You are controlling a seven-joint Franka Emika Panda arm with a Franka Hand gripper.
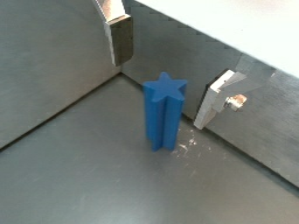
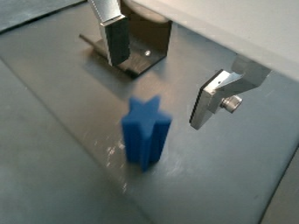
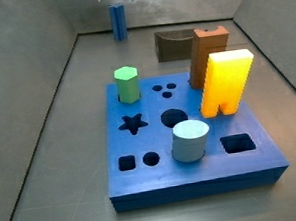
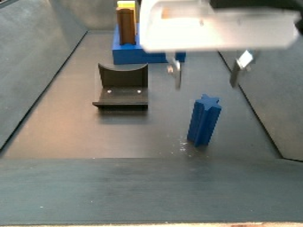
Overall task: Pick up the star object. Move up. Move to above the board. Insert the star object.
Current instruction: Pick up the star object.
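The gripper grabs the star object by its star-shaped top [image 3: 116, 7] [image 1: 165, 87] next, leaving the star object's lower end free to enter the board's star hole.
The star object [image 4: 204, 120], a tall blue star-section prism, stands upright on the grey floor; it also shows in both wrist views [image 1: 163, 112] [image 2: 146, 136] and at the far back in a side view [image 3: 118, 22]. My gripper [image 4: 208, 69] is open and empty, just above the star object, with one silver finger [image 1: 117, 39] on each side of it and higher than its top. The gripper also shows in both wrist views [image 1: 162, 87] [image 2: 158, 92]. The board [image 3: 172, 180], a thick blue slab, lies apart from the star object, and its star hole [image 3: 133, 123] is empty.
On the board stand a green hexagonal peg [image 3: 129, 82], a pale cylinder [image 3: 191, 141], a yellow block [image 3: 225, 82] and a brown block [image 3: 211, 47]. The dark fixture [image 4: 122, 87] stands between the board and the star object. Grey walls enclose the floor.
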